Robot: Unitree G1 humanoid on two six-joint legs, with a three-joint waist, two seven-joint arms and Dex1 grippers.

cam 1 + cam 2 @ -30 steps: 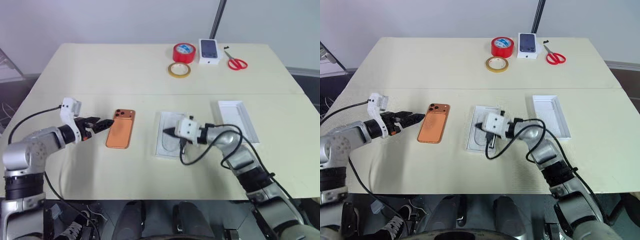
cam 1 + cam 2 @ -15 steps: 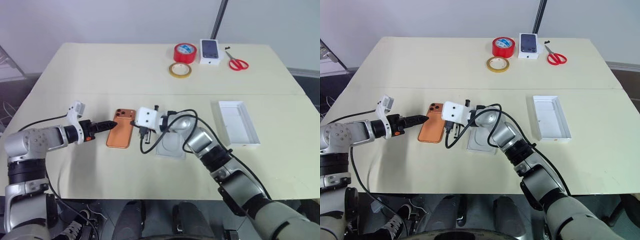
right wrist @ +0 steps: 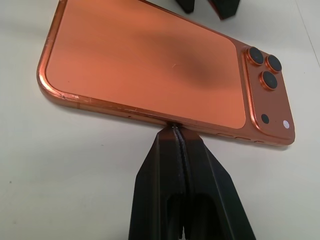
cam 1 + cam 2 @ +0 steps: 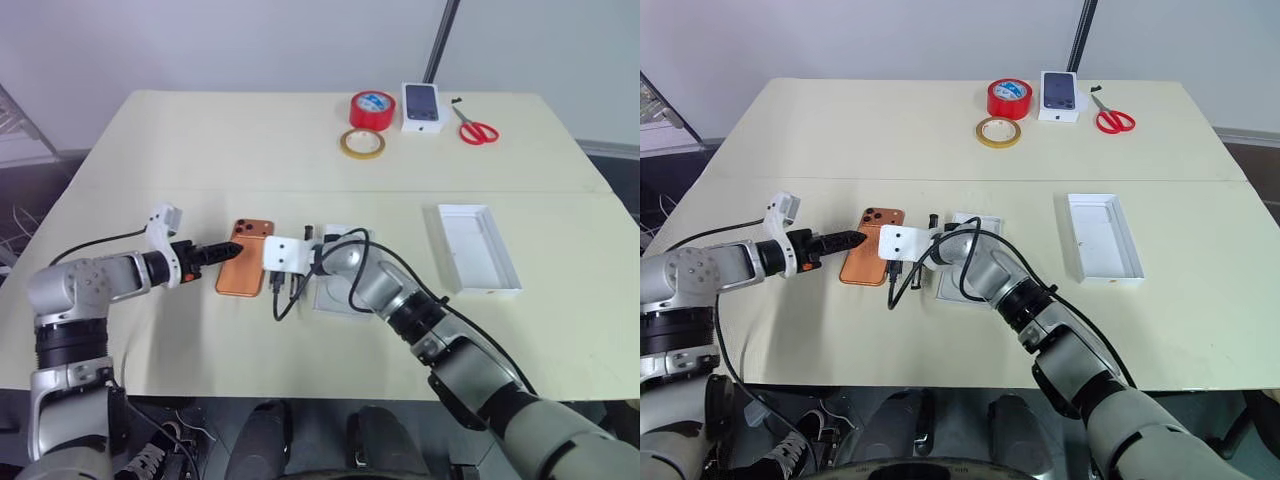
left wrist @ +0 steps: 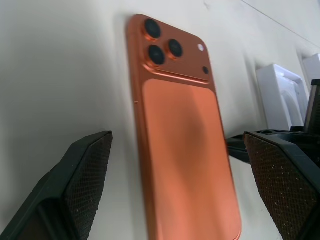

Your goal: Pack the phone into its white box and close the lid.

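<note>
My left gripper should next take hold of the orange phone at its left long edge, with one finger on its front and one on its back, so that it can pack the phone into its white box.
The orange phone [image 4: 246, 270] lies camera side up on the table [image 4: 200, 150], its three lenses [image 5: 160, 42] at the far corner. My left gripper [image 4: 215, 253] is open just left of the phone, its fingers [image 5: 75, 190] spread wide on either side of the near end. My right gripper [image 3: 175, 127] is shut, and its tips touch the phone's right long edge. At the right lies an open white walled box part [image 4: 478, 262]; I cannot tell whether it is the white box or the lid.
A flat white insert [image 4: 338, 290] with an oval recess lies beside the phone, partly under my right arm. At the far side are a red tape roll [image 4: 372, 108], a yellowish tape ring [image 4: 360, 143], a small white box picturing a dark phone [image 4: 421, 106] and red scissors [image 4: 478, 130].
My right arm has swung left from over the insert to the phone's right edge, still shut. My left gripper has edged right and down, closer to the phone.
</note>
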